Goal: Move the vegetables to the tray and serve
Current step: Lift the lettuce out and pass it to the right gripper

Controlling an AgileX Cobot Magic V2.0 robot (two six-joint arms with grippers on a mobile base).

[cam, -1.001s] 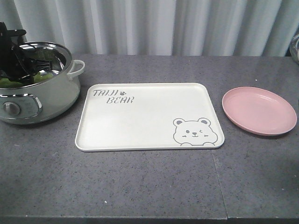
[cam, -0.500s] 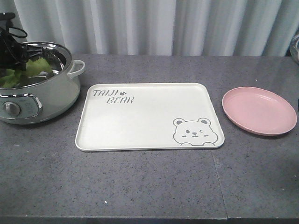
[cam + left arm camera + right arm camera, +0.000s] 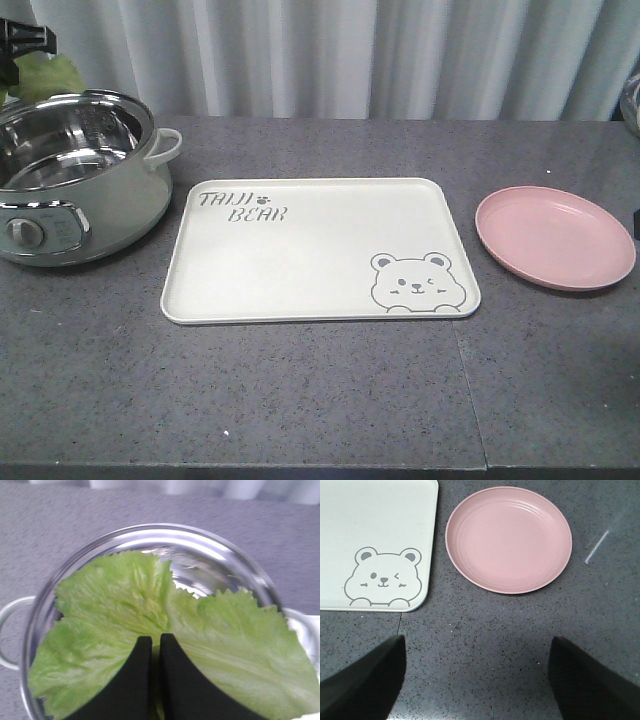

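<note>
The lettuce leaf needs to be served on the pink plate. My right gripper will grab the lettuce leaf's ruffled edge next.
My left gripper is shut on a bright green ruffled lettuce leaf and holds it in the air above the steel pot. In the front view the leaf and the gripper show at the top left edge, above the pot. The cream-white bear tray lies in the middle of the table, bare. My right gripper is open and empty above bare table, in front of the tray's bear corner.
A round pink plate sits right of the tray; it also shows in the right wrist view. The pot has a side handle pointing toward the tray. A curtain hangs behind the table.
My left gripper has risen out of the pot with the lettuce leaf, which now hangs above the pot's rim. The pot's inside now shows no greens in the front view.
</note>
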